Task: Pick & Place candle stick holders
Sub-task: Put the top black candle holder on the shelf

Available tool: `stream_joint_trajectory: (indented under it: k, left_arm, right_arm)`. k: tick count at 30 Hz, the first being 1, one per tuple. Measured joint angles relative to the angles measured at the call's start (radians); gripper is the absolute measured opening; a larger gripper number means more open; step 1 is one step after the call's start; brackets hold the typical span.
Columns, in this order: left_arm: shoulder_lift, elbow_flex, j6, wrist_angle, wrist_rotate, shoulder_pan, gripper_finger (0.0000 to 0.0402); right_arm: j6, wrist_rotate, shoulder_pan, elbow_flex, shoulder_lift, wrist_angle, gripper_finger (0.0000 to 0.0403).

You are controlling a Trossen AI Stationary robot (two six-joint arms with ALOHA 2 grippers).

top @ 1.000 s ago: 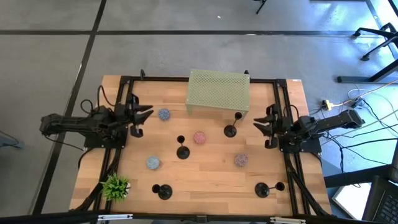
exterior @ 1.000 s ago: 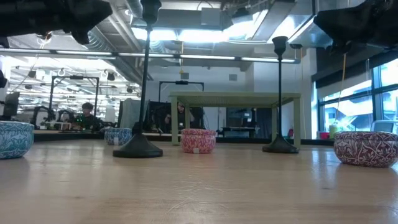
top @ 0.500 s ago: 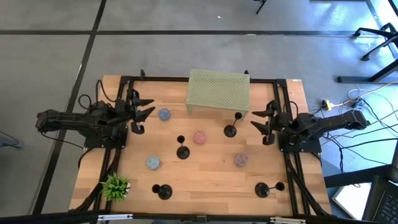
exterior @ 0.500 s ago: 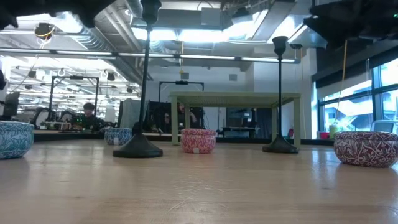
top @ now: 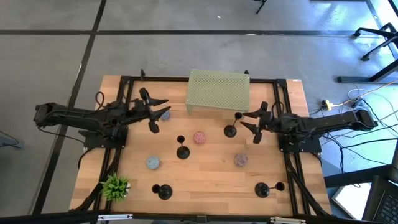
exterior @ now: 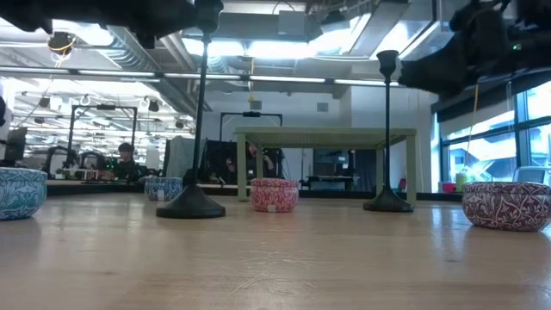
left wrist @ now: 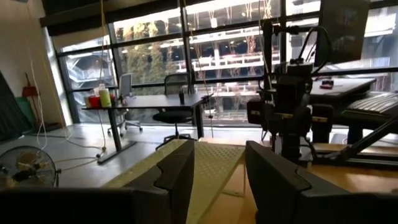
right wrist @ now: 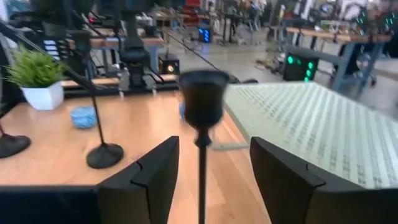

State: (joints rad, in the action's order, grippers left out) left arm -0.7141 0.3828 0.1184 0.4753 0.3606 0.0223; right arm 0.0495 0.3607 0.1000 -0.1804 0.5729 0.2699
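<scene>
The stem (right wrist: 202, 171) under the black cup is still ahead of both fingertips, so my right gripper would miss the holder if it closed now. It needs to move forward first, then close.
Four black candle stick holders stand upright on their round bases on the wooden table: one mid-table (top: 181, 151), one in front of the green mesh stand (top: 230, 130), two near the near edge (top: 163, 191) (top: 262, 190). My right gripper (top: 249, 124) is open, just right of the holder by the stand. That holder's cup (right wrist: 202, 99) shows ahead between the fingers, untouched. My left gripper (top: 157, 114) is open and empty above a small blue bowl (top: 164, 114). The low view shows two of the holders (exterior: 200, 112) (exterior: 387, 129).
A green mesh stand (top: 219, 92) stands at the far middle. A pink bowl (top: 199, 137), a second blue bowl (top: 153, 163) and a purple bowl (top: 240, 160) sit among the holders. A small plant (top: 115, 186) stands at the near left corner.
My left gripper has gone toward the table's right edge, out over the small blue bowl. My right gripper has gone toward the table's left edge, up to the holder in front of the mesh stand. No holder has moved.
</scene>
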Motion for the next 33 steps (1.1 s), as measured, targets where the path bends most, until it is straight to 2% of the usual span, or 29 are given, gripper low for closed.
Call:
stream_joint_trajectory:
  k: [4, 7, 24, 28, 33]
  left_arm:
    - [-0.013, 0.000, 0.000, 0.025, 0.079, 0.000, 0.0139]
    - [-0.013, 0.000, 0.000, 0.038, 0.118, 0.000, 0.0139]
    - [-0.012, 0.000, 0.000, 0.049, 0.119, 0.000, 0.0139]
    - [-0.012, 0.000, 0.000, 0.047, 0.119, 0.000, 0.0139]
    - [-0.012, 0.000, 0.000, 0.046, 0.120, 0.000, 0.0139]
  right_arm:
    - [0.038, -0.066, -0.024, 0.000, 0.048, 0.027, 0.0202]
    - [0.058, -0.075, -0.036, 0.000, 0.085, 0.069, 0.0202]
    - [0.072, -0.076, -0.075, 0.000, 0.276, 0.286, 0.0200]
    - [0.093, -0.076, -0.075, 0.000, 0.300, 0.304, 0.0182]
    - [0.093, -0.076, -0.075, 0.000, 0.313, 0.306, 0.0134]
